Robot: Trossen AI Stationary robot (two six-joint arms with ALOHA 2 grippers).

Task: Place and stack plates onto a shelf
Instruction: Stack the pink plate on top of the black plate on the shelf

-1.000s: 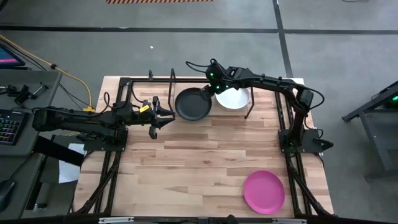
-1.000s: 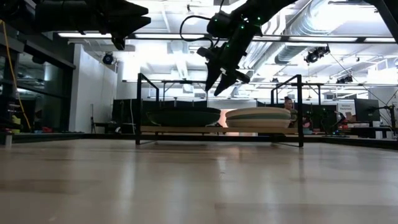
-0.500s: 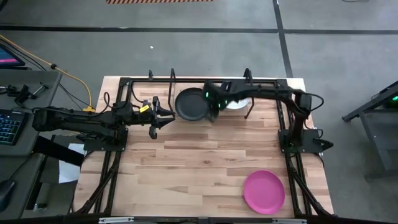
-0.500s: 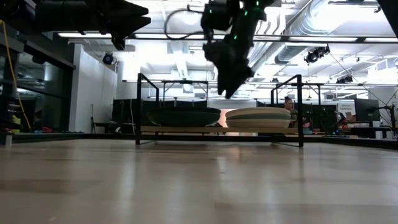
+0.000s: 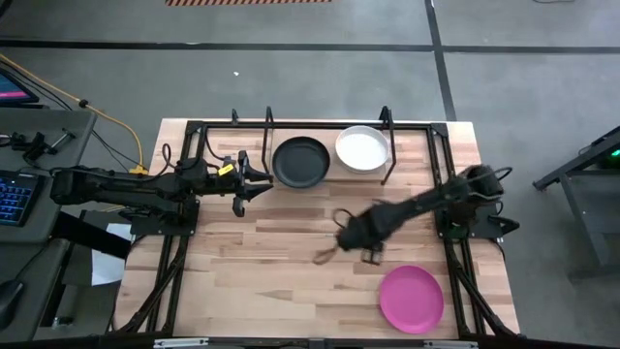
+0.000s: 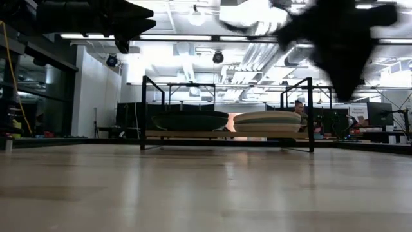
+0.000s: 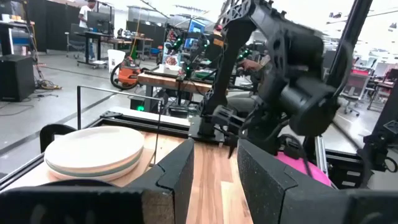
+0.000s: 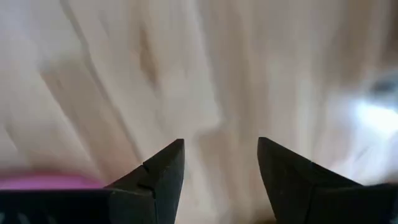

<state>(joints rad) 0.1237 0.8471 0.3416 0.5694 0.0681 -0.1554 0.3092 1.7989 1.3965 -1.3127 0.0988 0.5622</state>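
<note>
The robot needs to stack this last loose plate on the shelf next, so its right gripper should grab the magenta plate's rim.
The shelf stands at the table's far edge. On its board rest a black-topped stack of plates and a white-topped stack; the low view shows the dark stack and the white stack with a teal layer. A magenta plate lies flat near the table's near right corner. My right gripper hovers open over bare wood mid-table, left of and beyond the magenta plate. My left gripper waits open, left of the black stack.
The large black tube frame edges the tabletop on both sides. Bare wood spreads across the near left of the table. My right arm shows in the left wrist view, beyond the white stack.
My right gripper has swung away from above the shelf, between the two stacks, toward the table's near edge and downward, ending over the middle of the table, closer to the magenta plate. The plates have stayed where they were.
</note>
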